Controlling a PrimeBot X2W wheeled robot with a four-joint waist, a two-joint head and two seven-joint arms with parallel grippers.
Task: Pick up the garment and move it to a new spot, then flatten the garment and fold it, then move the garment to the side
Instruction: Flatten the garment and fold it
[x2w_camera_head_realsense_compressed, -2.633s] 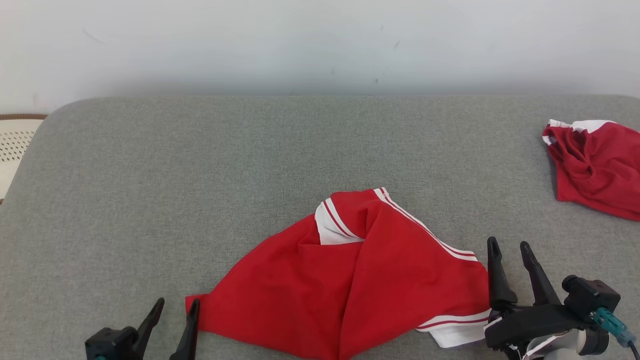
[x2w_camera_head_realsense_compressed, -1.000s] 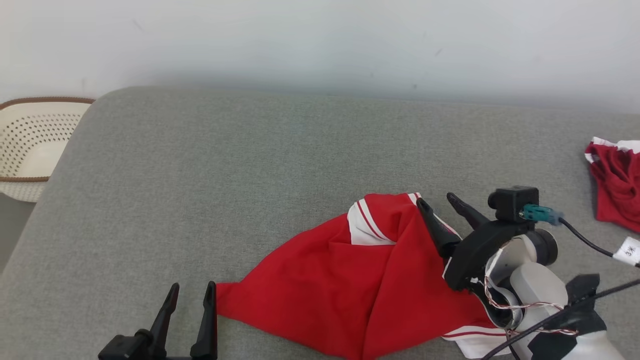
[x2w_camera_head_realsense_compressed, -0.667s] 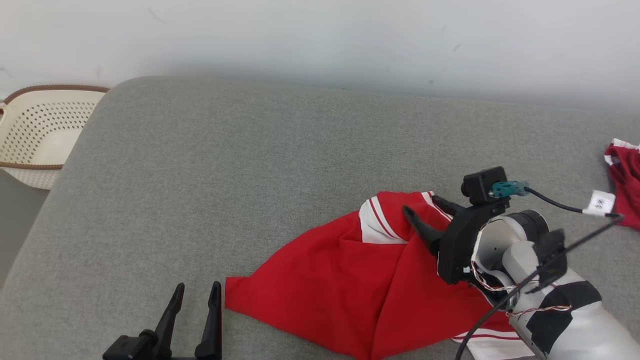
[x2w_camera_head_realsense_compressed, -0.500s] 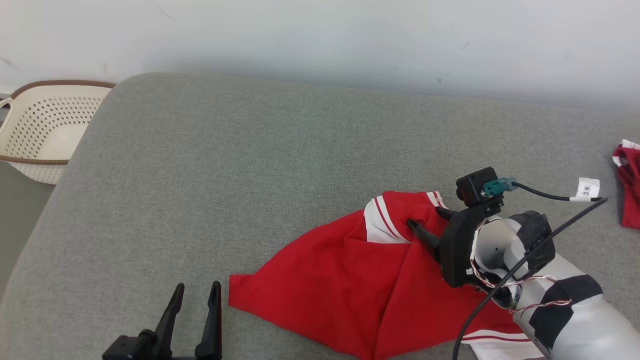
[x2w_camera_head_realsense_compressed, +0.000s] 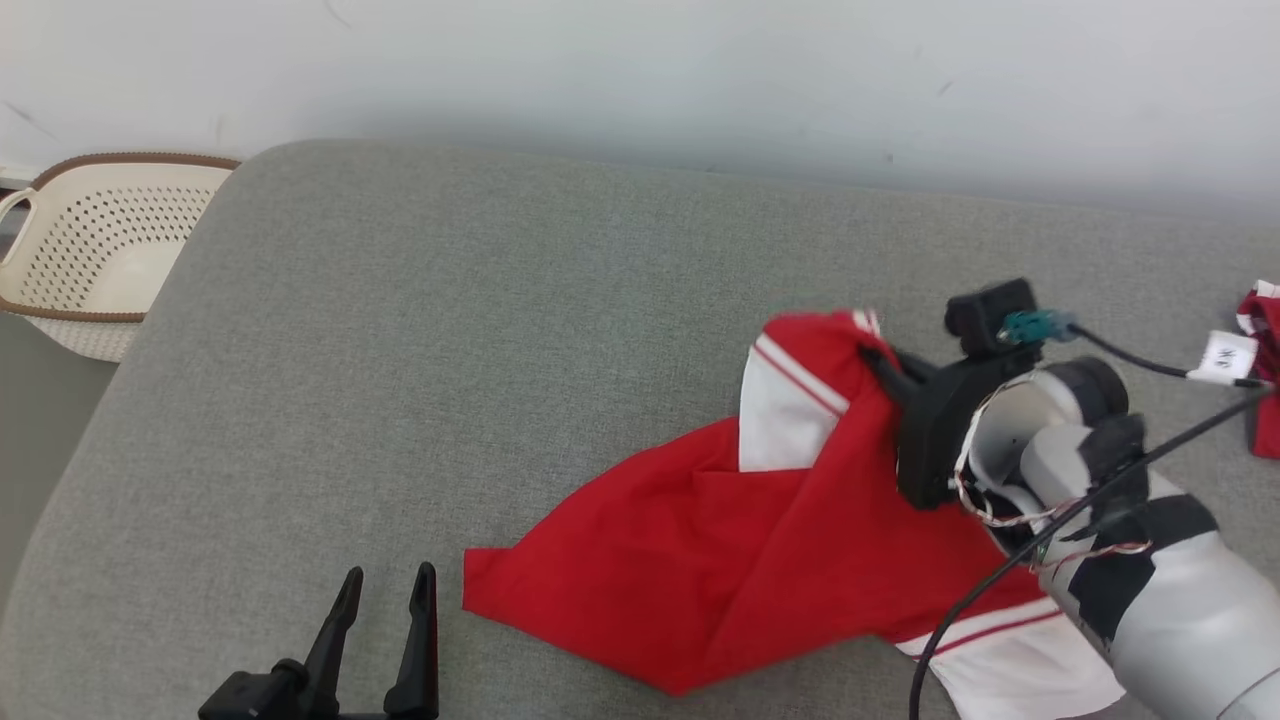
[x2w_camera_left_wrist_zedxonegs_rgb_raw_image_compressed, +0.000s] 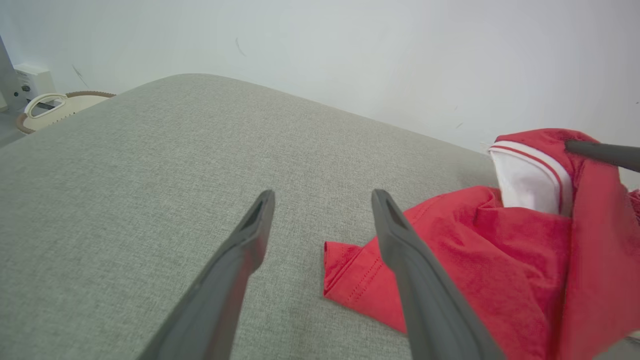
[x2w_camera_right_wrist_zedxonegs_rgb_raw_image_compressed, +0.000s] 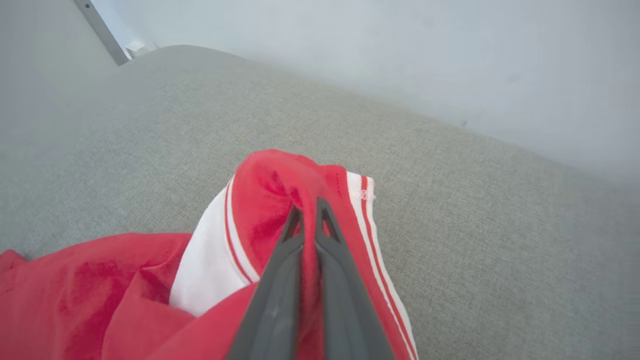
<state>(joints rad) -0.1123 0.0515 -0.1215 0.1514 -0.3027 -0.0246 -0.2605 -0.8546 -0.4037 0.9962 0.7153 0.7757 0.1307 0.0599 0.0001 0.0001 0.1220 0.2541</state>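
The garment's crumpled body (x2w_camera_head_realsense_compressed: 720, 564) lies bunched in folds, while one corner sticks out single. My left gripper should next grab the garment by its red hem corner (x2w_camera_head_realsense_compressed: 488, 580).
The garment (x2w_camera_head_realsense_compressed: 700, 545) is red with white striped trim and lies crumpled on the grey cushion, right of centre. My right gripper (x2w_camera_head_realsense_compressed: 872, 362) is shut on a red fold near its upper trimmed edge and holds that part raised off the cushion; the right wrist view shows the pinch of my right gripper (x2w_camera_right_wrist_zedxonegs_rgb_raw_image_compressed: 309, 209) on the garment (x2w_camera_right_wrist_zedxonegs_rgb_raw_image_compressed: 260, 220) up close. My left gripper (x2w_camera_head_realsense_compressed: 385, 590) stands open low at the left, just left of the garment's lower corner, with nothing between its fingers. In the left wrist view my left gripper (x2w_camera_left_wrist_zedxonegs_rgb_raw_image_compressed: 320, 197) points past the garment's corner (x2w_camera_left_wrist_zedxonegs_rgb_raw_image_compressed: 350, 280).
A second red and white garment (x2w_camera_head_realsense_compressed: 1262, 375) lies at the right edge of the cushion (x2w_camera_head_realsense_compressed: 450, 330). A cream perforated basket (x2w_camera_head_realsense_compressed: 90, 250) stands off the cushion's left end. A pale wall runs behind. A cable with a white tag (x2w_camera_head_realsense_compressed: 1225, 357) trails from my right wrist.
My right gripper reached onto the garment's upper edge, shut on a fold and lifted it, stretching the white panel upward. The head camera has shifted, bringing the basket into view. The left gripper moved left, off the garment's corner.
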